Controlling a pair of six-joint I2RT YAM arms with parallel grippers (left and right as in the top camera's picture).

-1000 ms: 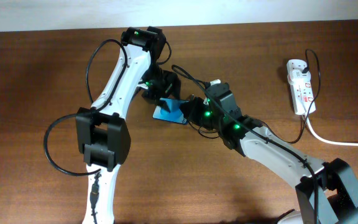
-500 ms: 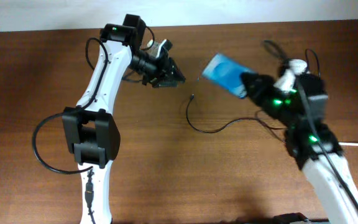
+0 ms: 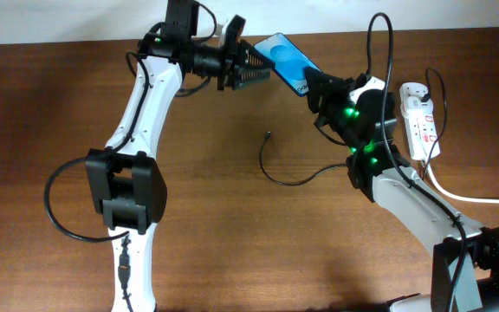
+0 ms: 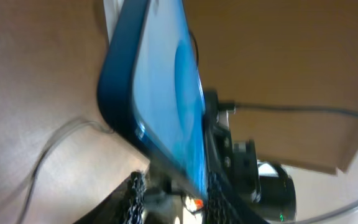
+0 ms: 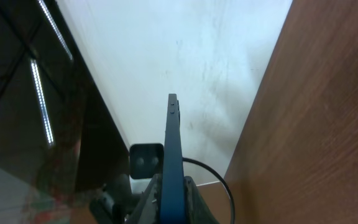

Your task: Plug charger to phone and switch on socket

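The phone's other end should stay free to plug the charger, so I will next grab the phone (image 3: 286,59) with my left gripper by the end opposite my right gripper.
The phone (image 3: 286,59), with a bright blue screen, is held tilted in the air over the back of the table. My right gripper (image 3: 314,87) is shut on its right end; the right wrist view shows the phone (image 5: 173,143) edge-on between that gripper's (image 5: 173,196) fingers. My left gripper (image 3: 254,65) is open right at the phone's left end. In the left wrist view the phone (image 4: 173,93) fills the frame above that gripper (image 4: 174,199). The charger (image 3: 275,176) lies loose on the table, its plug tip (image 3: 268,134) free. The white socket (image 3: 420,117) lies at the right.
The socket's thick white cord (image 3: 470,198) runs off the right edge. A thin black cable loops over the socket's top end. The left arm reaches along the table's left side, and the right arm comes in from the lower right.
My right gripper has carried the phone up and to the right, toward the back edge. My left gripper has moved back and right to meet it. The charger stays on the table.
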